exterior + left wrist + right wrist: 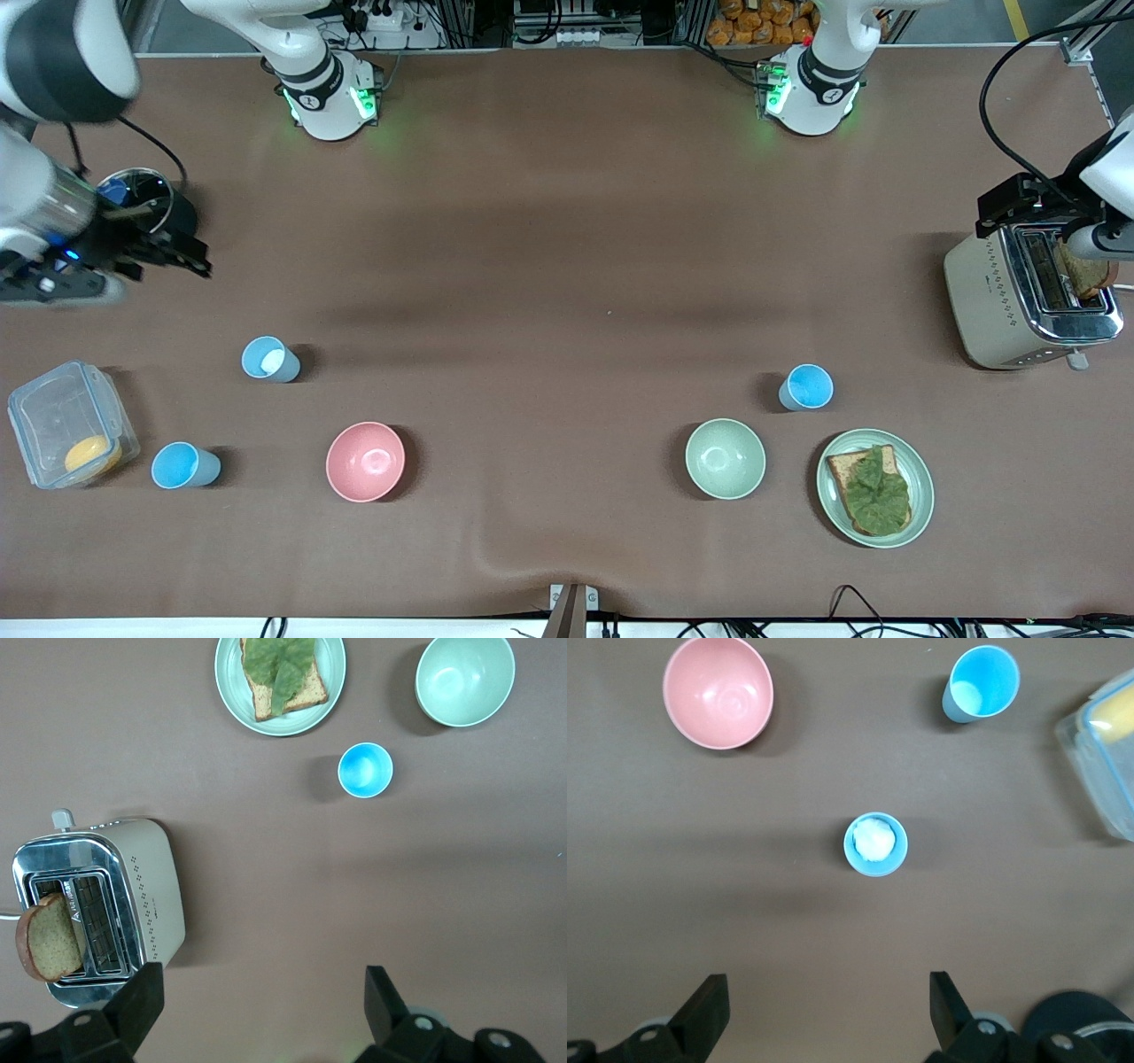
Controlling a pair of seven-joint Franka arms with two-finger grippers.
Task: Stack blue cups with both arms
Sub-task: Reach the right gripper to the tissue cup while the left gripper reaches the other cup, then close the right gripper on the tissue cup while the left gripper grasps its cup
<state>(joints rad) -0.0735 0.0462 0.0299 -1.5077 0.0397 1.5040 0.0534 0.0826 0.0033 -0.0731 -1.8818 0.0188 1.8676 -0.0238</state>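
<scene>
I need to grab the blue cup with the white lump [273,361] by its rim [266,339] next with my right gripper, to start the stack.
Three blue cups stand upright on the brown table. One cup [270,359] holds a small white lump and shows in the right wrist view [875,843]. A second cup [184,465] stands nearer the front camera, beside the clear box, and shows in the right wrist view [982,682]. The third cup [806,387] stands toward the left arm's end and shows in the left wrist view [365,770]. My right gripper [188,257] [828,1010] is open and empty, up over bare table. My left gripper [1001,210] [261,1010] is open and empty, up beside the toaster.
A pink bowl [365,461] and a pale green bowl [725,458] sit near the front. A plate [921,496] holds bread with a leaf. A toaster [983,301] holds a slice. A clear box [53,416] and a dark round pot [146,190] are at the right arm's end.
</scene>
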